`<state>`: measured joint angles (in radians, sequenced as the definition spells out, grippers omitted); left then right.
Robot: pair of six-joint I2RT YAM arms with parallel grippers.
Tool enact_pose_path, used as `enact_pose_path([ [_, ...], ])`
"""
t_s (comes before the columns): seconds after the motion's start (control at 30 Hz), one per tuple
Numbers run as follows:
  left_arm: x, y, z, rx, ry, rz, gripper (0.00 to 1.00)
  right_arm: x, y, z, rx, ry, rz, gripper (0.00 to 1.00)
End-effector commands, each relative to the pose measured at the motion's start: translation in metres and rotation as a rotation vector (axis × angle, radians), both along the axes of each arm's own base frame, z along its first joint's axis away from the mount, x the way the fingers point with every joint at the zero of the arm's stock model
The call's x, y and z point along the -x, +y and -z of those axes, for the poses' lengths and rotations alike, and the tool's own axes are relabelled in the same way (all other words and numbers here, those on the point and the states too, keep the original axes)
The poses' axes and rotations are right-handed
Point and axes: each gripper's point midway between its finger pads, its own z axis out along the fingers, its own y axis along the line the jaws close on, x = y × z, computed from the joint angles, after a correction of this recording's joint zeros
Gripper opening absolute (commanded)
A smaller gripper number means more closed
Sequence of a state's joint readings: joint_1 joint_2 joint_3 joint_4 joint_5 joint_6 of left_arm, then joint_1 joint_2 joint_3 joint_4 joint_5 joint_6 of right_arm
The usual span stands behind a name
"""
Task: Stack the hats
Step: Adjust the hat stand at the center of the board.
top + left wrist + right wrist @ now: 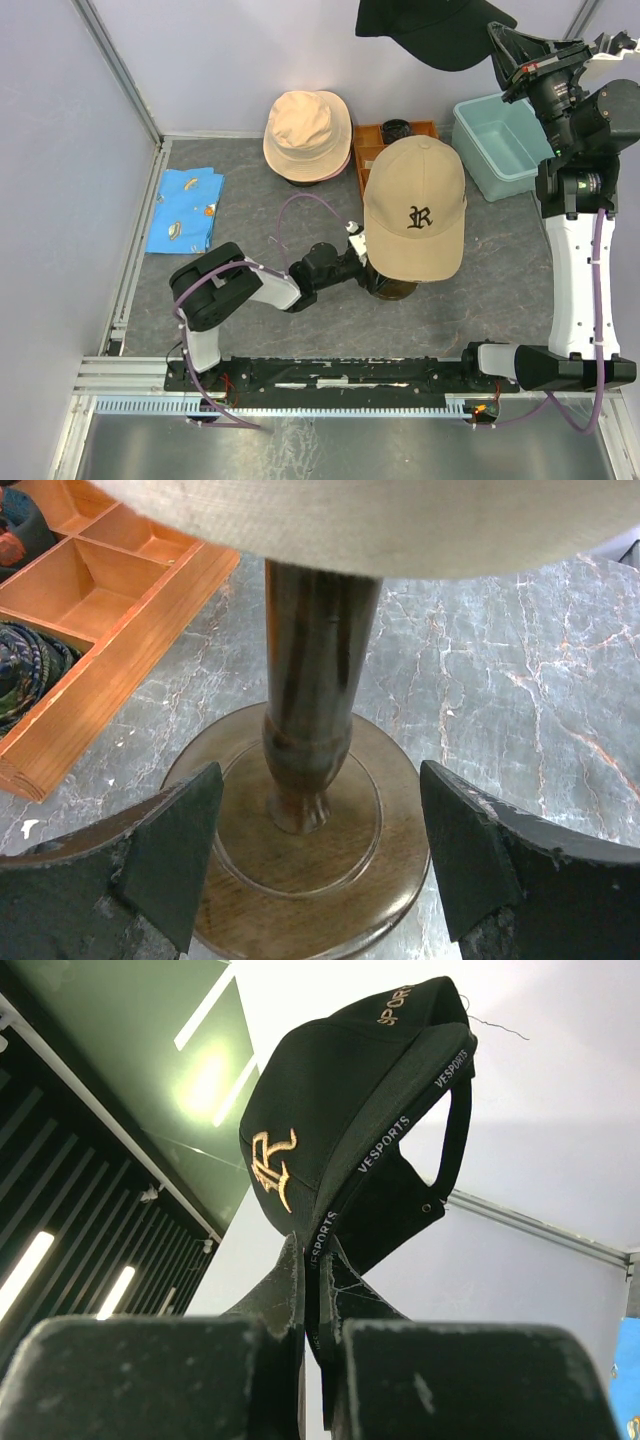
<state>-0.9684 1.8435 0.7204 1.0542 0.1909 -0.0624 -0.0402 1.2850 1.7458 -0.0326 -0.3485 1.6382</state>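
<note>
My left gripper's fingers stop short of the post in the left wrist view. My left gripper should move about 3 cm to the right and about 2 cm outward before it closes on the post [307, 742].
A tan cap with a black emblem [415, 205] sits on the mannequin head on its brown stand [312, 680]; the cap's rim fills the top of the left wrist view [400, 520]. My left gripper [362, 262] [320, 785] is open, its fingers just short of the stand's post, low over the round base. My right gripper [508, 55] [318, 1260] is raised high at the back right and is shut on the edge of the black cap [435, 25] [340, 1110]. A plain beige hat [307, 128] lies at the back, with a pink rim [343, 163] showing under it.
A teal tub [500, 140] stands at the back right. A wooden divided tray [372, 150] [110, 610] with dark items lies behind the stand. A blue patterned cloth [185, 208] lies at the left. Metal rails run along the left and near edges.
</note>
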Motion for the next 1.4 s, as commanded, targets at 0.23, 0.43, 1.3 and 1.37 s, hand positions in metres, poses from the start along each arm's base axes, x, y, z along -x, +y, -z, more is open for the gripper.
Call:
enact_pose_path([
  [0.23, -0.018, -0.025, -0.044, 0.155, -0.114, -0.007, 0.86, 0.018, 0.001, -0.017, -0.002, -0.091, -0.014, 0.0],
  [0.43, -0.02, -0.031, -0.035, 0.184, -0.092, -0.011, 0.85, 0.018, 0.003, -0.01, 0.002, -0.074, -0.019, 0.0],
  [1.3, -0.046, 0.028, -0.019, 0.144, -0.054, -0.325, 0.03, 0.012, 0.002, 0.0, 0.005, -0.06, -0.015, 0.0],
  [1.37, -0.05, 0.042, -0.019, 0.136, -0.057, -0.389, 0.03, 0.011, 0.002, 0.001, 0.002, -0.062, -0.016, 0.0],
])
